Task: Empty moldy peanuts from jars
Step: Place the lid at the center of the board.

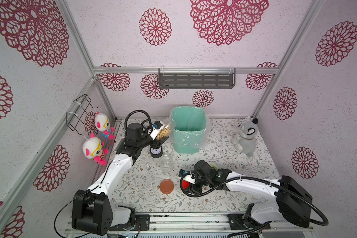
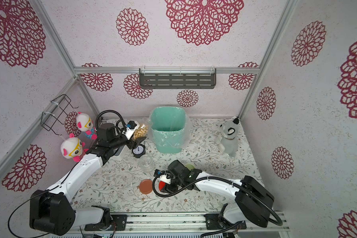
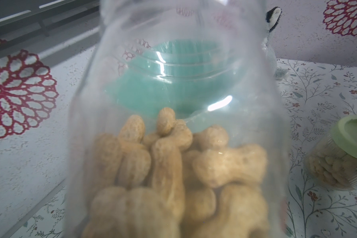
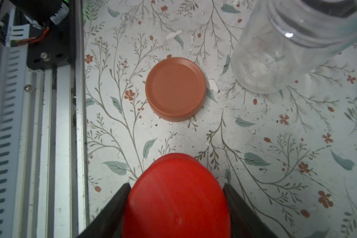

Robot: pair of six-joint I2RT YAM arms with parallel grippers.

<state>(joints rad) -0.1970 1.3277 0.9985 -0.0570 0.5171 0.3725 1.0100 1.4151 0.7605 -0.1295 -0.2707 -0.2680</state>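
My right gripper holds the red lid (image 4: 176, 195) above the open patch beside the brown-orange lid and should lower it about 6 cm and move it about 3 cm outward before letting go, as it would fall onto the table if released now.
My left gripper (image 1: 160, 136) is shut on a clear lidless jar (image 1: 165, 129), tilted with its mouth at the rim of the teal bin (image 1: 183, 142). The peanuts (image 3: 173, 164) lie in the jar's lower part; this view is filled by the jar and shows no fingers. My right gripper (image 4: 176, 197) is shut on a red lid (image 4: 176, 195), low over the table. A brown-orange lid (image 4: 175, 89) lies just ahead of it. An empty clear jar (image 1: 166, 163) stands upright beside that. A jar with a green lid (image 3: 338, 164) holds pale seeds behind the right wrist.
A small black clock (image 1: 156, 151) stands under the left gripper. A grey plush animal (image 1: 246, 136) sits at the back right. Two plush dolls (image 1: 102, 125) hang on the left wall by a wire rack (image 1: 80, 113). An aluminium rail (image 4: 50, 123) runs along the table's front edge.
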